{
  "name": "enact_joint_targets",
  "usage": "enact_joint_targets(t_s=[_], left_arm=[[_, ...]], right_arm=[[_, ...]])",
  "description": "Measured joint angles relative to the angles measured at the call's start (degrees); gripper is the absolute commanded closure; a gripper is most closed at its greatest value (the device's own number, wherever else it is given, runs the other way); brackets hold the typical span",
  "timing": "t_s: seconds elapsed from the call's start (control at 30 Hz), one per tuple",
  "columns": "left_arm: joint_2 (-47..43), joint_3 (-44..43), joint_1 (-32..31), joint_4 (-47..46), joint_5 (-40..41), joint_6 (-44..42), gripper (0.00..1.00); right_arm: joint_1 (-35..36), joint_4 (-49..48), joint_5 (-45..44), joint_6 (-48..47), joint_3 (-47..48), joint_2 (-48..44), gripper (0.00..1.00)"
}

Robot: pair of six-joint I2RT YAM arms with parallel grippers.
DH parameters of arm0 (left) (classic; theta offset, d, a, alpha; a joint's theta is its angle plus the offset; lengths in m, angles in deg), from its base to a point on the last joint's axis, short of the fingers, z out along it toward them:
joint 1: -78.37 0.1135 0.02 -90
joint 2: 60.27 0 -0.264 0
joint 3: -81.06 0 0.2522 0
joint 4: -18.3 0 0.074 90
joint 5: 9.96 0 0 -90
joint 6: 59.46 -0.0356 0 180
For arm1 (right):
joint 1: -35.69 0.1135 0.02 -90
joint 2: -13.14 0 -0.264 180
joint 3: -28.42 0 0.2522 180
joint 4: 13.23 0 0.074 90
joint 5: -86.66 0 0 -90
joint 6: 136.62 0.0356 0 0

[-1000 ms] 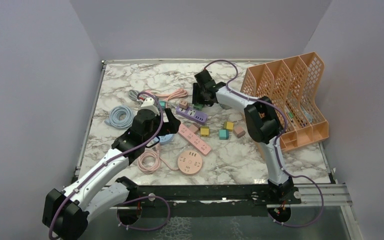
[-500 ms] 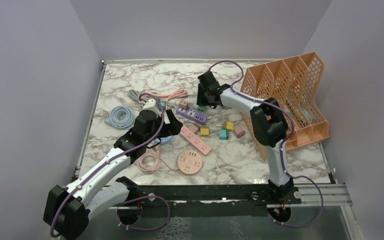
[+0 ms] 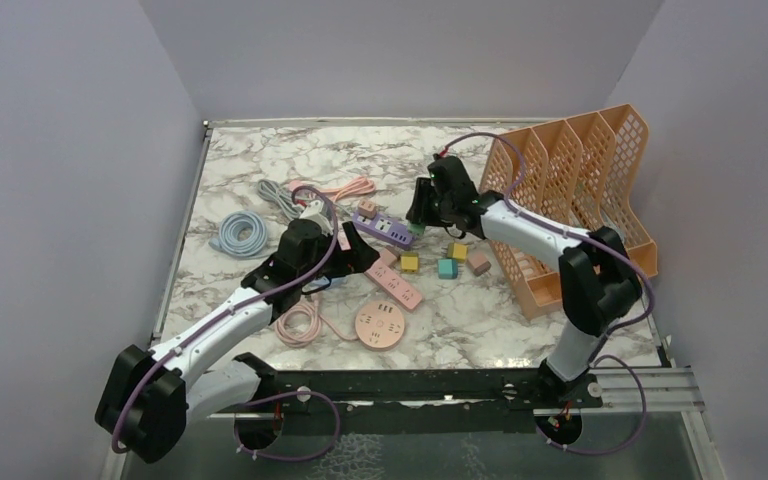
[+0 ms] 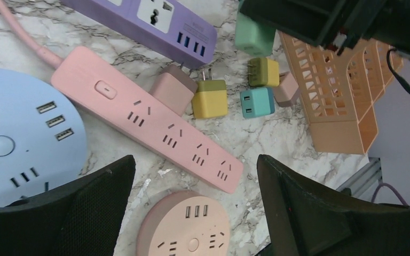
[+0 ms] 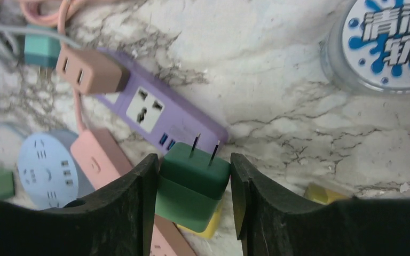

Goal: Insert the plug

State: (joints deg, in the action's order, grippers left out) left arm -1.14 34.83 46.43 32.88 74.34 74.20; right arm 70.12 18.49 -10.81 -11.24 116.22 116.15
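The left gripper grips the dark green plug's sides next, clear of the plug's prongs.
My right gripper [image 5: 193, 160] is shut on a dark green plug [image 5: 192, 178], its two prongs pointing forward. The plug hangs just off the right end of the purple power strip [image 5: 155, 114], with the prongs above that end and clear of it. In the top view the right gripper [image 3: 422, 215] is at the strip's [image 3: 385, 231] right end. My left gripper [image 4: 195, 160] is open and empty, above the pink power strip [image 4: 139, 114] and the pink round socket [image 4: 184, 226]. In the top view the left gripper [image 3: 355, 255] is left of the pink strip [image 3: 392, 280].
Loose cube plugs, yellow [image 4: 209, 98], teal [image 4: 256, 101] and pink-brown [image 4: 172, 90], lie by the pink strip. A blue round socket [image 4: 16, 144] is at the left. An orange file rack [image 3: 580, 190] stands at the right. A clear round lid [image 5: 389, 42] and cable coils [image 3: 240, 233] lie nearby.
My right gripper has swung right and nearer with the green plug, from the strip's far side to its right end. My left gripper has moved right, over the pink strip.
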Motion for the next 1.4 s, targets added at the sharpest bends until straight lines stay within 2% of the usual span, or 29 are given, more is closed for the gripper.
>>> enact_joint_targets(t_s=[0.17, 0.33, 0.57, 0.8, 1.13, 1.4], left_arm=[[2.08, 0.37, 0.0, -2.69, -2.78, 2.1, 0.16], [1.49, 0.37, 0.02, -3.93, -2.86, 6.27, 0.13], [2.47, -0.15, 0.7, -4.83, -6.45, 12.26, 0.11], [9.64, -2.45, 0.76, -6.34, -15.69, 14.8, 0.11], [12.83, -1.55, 0.76, -12.07, -21.11, 17.79, 0.22], [16.72, -1.57, 0.76, -14.69, -25.18, 18.1, 0.4]], right_arm=[[0.0, -4.98, 8.63, -5.6, -11.56, -9.22, 0.62], [0.0, -11.85, 19.39, -16.61, -21.16, -17.84, 0.62], [0.0, -17.25, 33.29, -31.39, -22.58, -20.46, 0.62], [0.0, -18.51, 45.11, -40.83, -23.96, -20.41, 0.62], [0.0, -19.32, 51.78, -45.13, -25.68, -19.93, 0.62], [0.0, -18.4, 55.21, -46.18, -25.53, -17.16, 0.62]])
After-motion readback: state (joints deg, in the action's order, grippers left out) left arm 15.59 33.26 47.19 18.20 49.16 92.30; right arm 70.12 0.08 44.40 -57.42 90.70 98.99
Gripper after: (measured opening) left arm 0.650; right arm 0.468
